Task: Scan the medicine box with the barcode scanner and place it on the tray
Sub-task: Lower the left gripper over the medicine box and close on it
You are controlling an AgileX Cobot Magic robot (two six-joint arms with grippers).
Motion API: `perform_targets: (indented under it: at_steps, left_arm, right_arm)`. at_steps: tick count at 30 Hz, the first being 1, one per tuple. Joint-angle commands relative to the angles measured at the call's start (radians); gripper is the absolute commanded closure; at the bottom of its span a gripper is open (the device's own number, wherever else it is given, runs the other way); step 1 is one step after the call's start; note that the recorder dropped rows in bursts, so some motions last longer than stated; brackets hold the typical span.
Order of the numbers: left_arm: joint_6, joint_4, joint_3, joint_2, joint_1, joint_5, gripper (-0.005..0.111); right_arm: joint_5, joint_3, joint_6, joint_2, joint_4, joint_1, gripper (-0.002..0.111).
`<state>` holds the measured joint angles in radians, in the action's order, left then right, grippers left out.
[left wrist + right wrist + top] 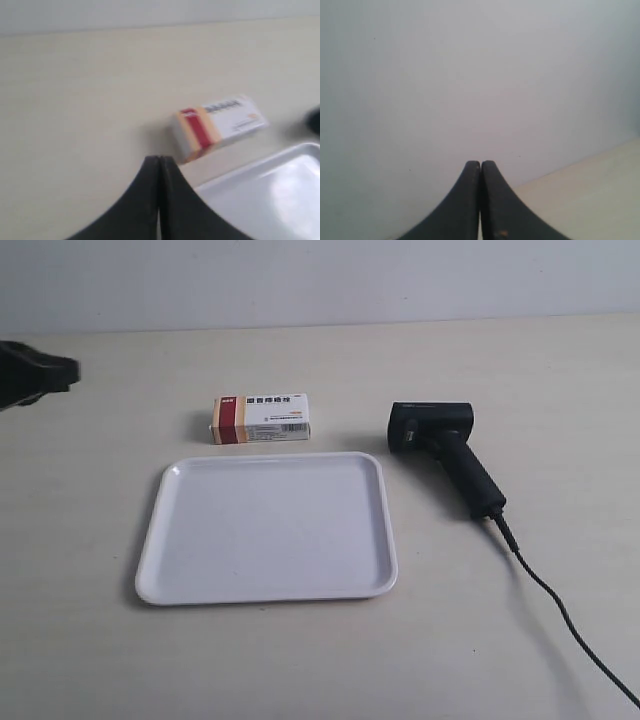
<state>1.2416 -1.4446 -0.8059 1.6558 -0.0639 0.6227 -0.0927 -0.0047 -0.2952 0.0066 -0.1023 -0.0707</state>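
The medicine box's barcode has to stay free for the scanner. My left gripper needs to grab the medicine box by its red-banded end next.
The medicine box lies flat on the table just behind the white tray, its red and orange band at the exterior view's left end. The black barcode scanner lies to the right of the tray, its cable trailing toward the front right. My left gripper is shut and empty, hovering short of the medicine box and beside the tray. A dark part of that arm shows at the exterior view's left edge. My right gripper is shut, facing the wall.
The beige table meets a pale wall at the back. The scanner's thin black cable runs across the table to the front right corner.
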Motion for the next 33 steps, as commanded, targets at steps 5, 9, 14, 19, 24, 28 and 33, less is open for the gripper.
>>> perform_targets:
  at_steps: [5,9,14,19,24,28,33]
  left_arm:
    - [0.007,-0.300,-0.374,0.274,0.101,0.250,0.107]
    - [-0.113,-0.275,-0.441,0.355,0.205,0.143,0.093]
    - [-0.069,-0.256,-0.520,0.437,0.300,0.005,0.036]
    - [-0.139,-0.251,-0.570,0.505,0.326,0.000,0.003]
    - [-0.116,-0.267,-0.650,0.591,0.328,0.059,0.003]
    - [-0.091,-0.300,-0.713,0.651,0.328,0.114,0.003]
    - [-0.091,-0.300,-0.758,0.717,0.326,0.105,0.003]
  right_arm:
    - [-0.016,0.005,0.034,-0.007,0.012,0.007,0.108]
    - [-0.016,0.005,0.042,-0.007,0.012,0.007,0.108]
    - [-0.016,0.005,0.044,-0.007,0.012,0.007,0.108]
    - [-0.012,0.005,0.051,-0.007,0.012,0.007,0.108]
    - [-0.012,0.005,0.061,-0.007,0.012,0.007,0.108]
    - [-0.012,0.005,0.068,-0.007,0.012,0.007,0.108]
    - [-0.012,0.005,0.068,-0.007,0.016,0.007,0.108]
